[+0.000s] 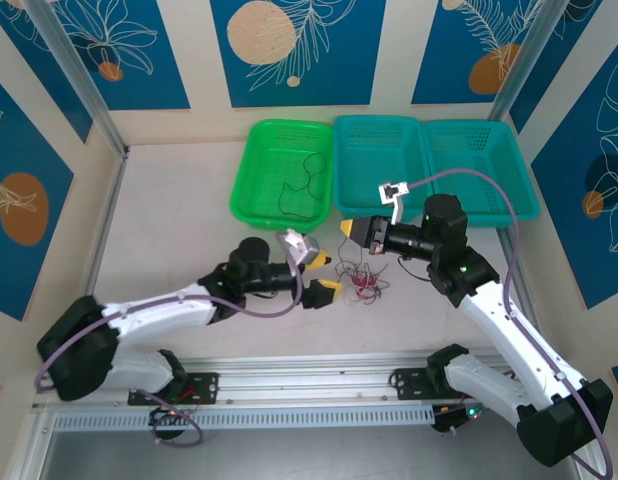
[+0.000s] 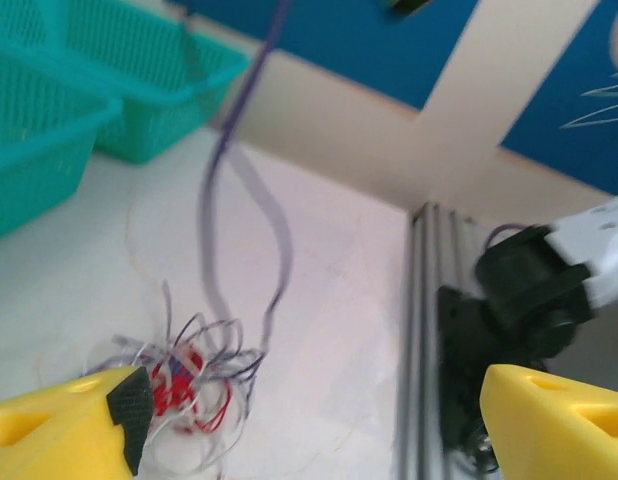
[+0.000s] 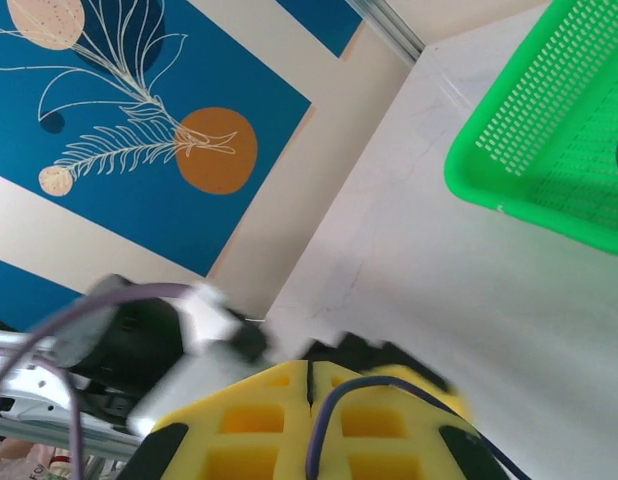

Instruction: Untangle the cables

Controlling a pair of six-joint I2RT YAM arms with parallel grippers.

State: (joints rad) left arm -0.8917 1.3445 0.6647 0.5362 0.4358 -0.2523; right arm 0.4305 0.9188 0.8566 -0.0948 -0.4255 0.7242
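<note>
I will next grab the cable's part rising above the tangle with my left gripper. This will free my right gripper to help untangle the dark cable.
A small tangle of cables (image 1: 364, 281), red, white and black strands, lies on the table between the two grippers. My left gripper (image 1: 322, 276) is open, jaws wide apart, just left of it; in the left wrist view the tangle (image 2: 189, 375) sits beside the left finger, with my left gripper (image 2: 309, 400) holding nothing. My right gripper (image 1: 346, 230) hovers above the tangle. It is shut (image 3: 310, 375) on a dark cable (image 3: 334, 400) that loops over its finger. That strand (image 2: 279, 240) rises from the tangle. One black cable (image 1: 304, 188) lies in the green basket (image 1: 251, 175).
Two teal baskets (image 1: 379, 130) (image 1: 479, 135) stand at the back right, beside the green one. The aluminium rail (image 1: 309, 385) runs along the near edge, with the arm bases on it. Frame posts and walls close in the table's sides.
</note>
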